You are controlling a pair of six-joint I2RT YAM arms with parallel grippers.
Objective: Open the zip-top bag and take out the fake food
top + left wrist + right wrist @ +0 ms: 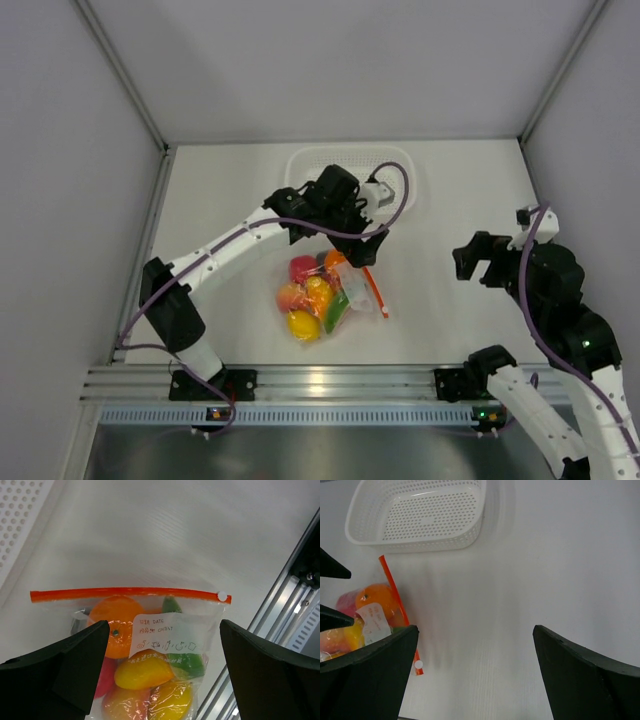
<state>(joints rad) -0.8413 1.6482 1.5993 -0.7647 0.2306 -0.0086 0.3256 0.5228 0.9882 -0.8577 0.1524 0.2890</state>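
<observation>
The zip-top bag has an orange-red zip strip (131, 591), and my left gripper should grab the bag by it next. The white slider then stays free for opening the bag.
The zip-top bag (325, 295) lies on the white table, full of fake food (305, 300) in red, orange, yellow and green. Its orange-red zip strip (372, 290) faces right and looks shut. In the left wrist view the strip (125, 594) runs across, with a white slider (222, 596) at its right end; an orange (117, 625), a yellow piece (142, 670) and a green piece (187, 662) show through the plastic. My left gripper (165, 650) is open, above the bag, a finger on either side. My right gripper (475, 650) is open and empty over bare table, right of the bag (370, 615).
A white perforated basket (300, 160) stands at the back of the table, behind the left wrist; it also shows in the right wrist view (420, 515). An aluminium rail (330, 385) runs along the near edge. Grey walls close in both sides.
</observation>
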